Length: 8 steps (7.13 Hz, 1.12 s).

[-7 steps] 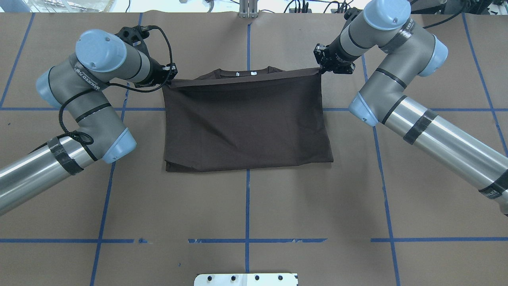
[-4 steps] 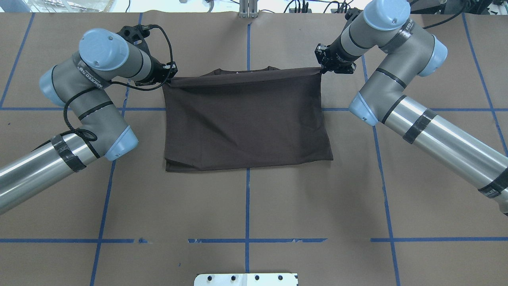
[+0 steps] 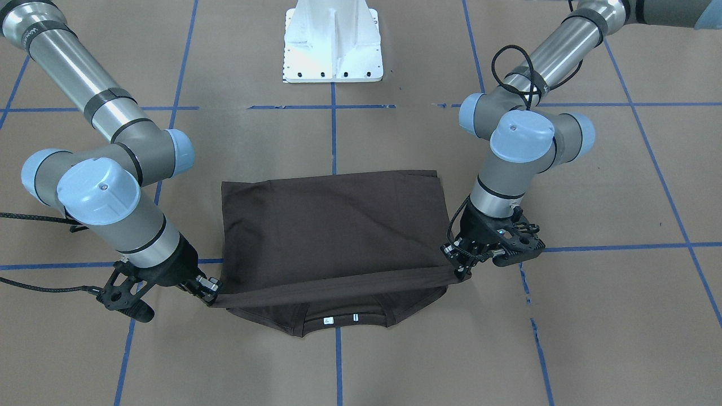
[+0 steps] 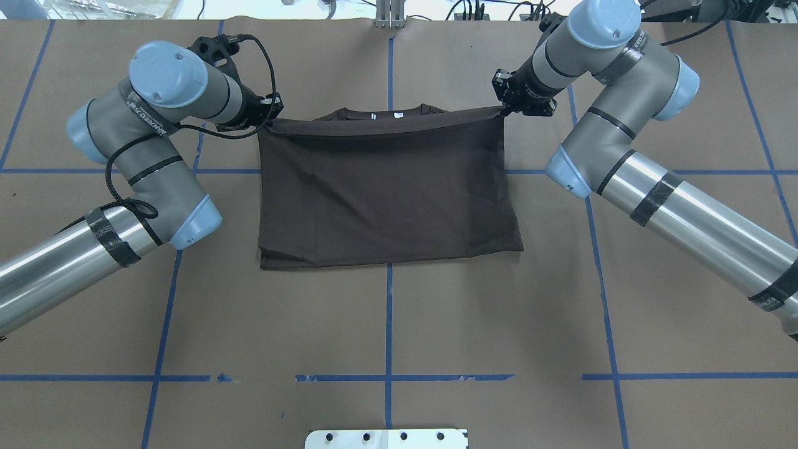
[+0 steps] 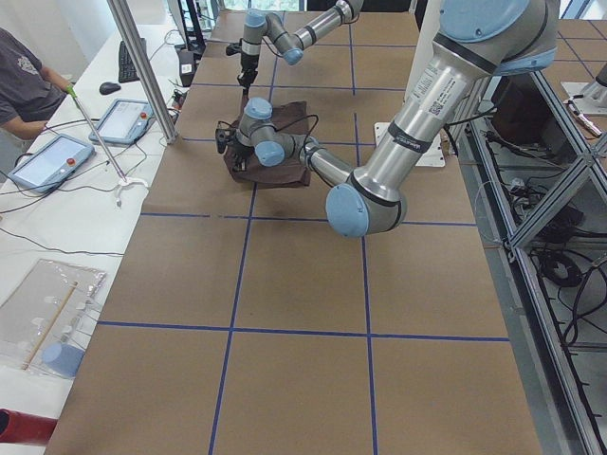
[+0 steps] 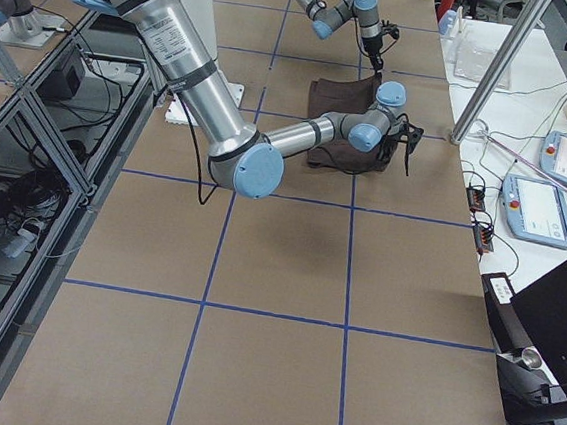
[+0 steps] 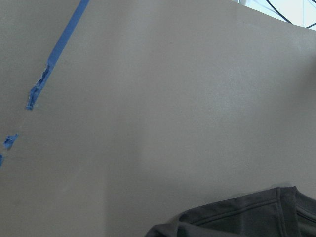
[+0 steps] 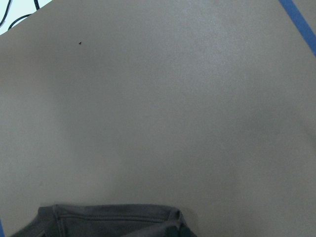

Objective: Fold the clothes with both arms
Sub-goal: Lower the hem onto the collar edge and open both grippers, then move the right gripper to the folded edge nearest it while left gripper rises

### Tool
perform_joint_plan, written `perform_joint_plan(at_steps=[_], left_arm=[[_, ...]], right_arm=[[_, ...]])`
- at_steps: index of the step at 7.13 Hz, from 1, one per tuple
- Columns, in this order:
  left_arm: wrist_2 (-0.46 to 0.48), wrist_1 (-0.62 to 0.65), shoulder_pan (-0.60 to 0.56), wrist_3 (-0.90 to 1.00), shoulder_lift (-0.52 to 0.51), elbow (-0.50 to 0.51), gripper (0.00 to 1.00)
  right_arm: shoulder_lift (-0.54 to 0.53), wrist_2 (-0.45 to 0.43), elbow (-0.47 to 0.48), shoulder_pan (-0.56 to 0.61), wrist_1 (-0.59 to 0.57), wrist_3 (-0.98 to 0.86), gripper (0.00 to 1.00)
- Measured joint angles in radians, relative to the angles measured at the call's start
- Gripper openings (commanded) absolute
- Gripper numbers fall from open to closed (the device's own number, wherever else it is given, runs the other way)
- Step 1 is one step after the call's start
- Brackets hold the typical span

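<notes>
My left gripper releases the T-shirt next, since the T-shirt's folded corner (image 3: 449,275) is low over the T-shirt's shoulder (image 3: 417,302).
The dark brown T-shirt (image 4: 386,187) lies folded on the brown table cover, and it also shows in the front view (image 3: 333,225). Its lower half is drawn over the upper half. The ribbed collar (image 4: 386,114) with the white neck tag (image 3: 327,320) shows just beyond the folded edge. My left gripper (image 4: 270,118) is shut on one corner of that taut edge, which is lifted slightly; it also shows in the front view (image 3: 458,269). My right gripper (image 4: 504,110) is shut on the other corner, also seen in the front view (image 3: 213,298). Both wrist views show only a strip of shirt (image 7: 247,217) (image 8: 113,219).
The white pedestal base (image 3: 333,42) stands on the robot's side of the shirt. Blue tape lines (image 4: 388,324) cross the table cover. In the left side view an operator (image 5: 24,81), tablets (image 5: 52,156) and a metal post (image 5: 142,66) stand along the table's left side.
My left arm's elbow and wrist have shifted a little right and away from the robot. The held edge stays stretched near the collar. The right arm has barely moved.
</notes>
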Motion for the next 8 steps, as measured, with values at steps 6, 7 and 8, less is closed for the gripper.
perform_joint_plan(at_steps=[6, 7, 8], left_arm=[[0.004, 0.008, -0.009, 0.005, -0.022, 0.023, 1.00], [0.001, 0.011, -0.015, 0.007, -0.026, 0.022, 1.00], [-0.002, 0.013, -0.017, 0.007, -0.028, 0.016, 1.00]], right_arm=[[-0.017, 0.008, 0.011, -0.015, 0.059, 0.002, 1.00], [-0.036, 0.010, 0.044, -0.025, 0.068, 0.003, 1.00], [-0.087, 0.008, 0.120, -0.052, 0.070, 0.003, 1.00]])
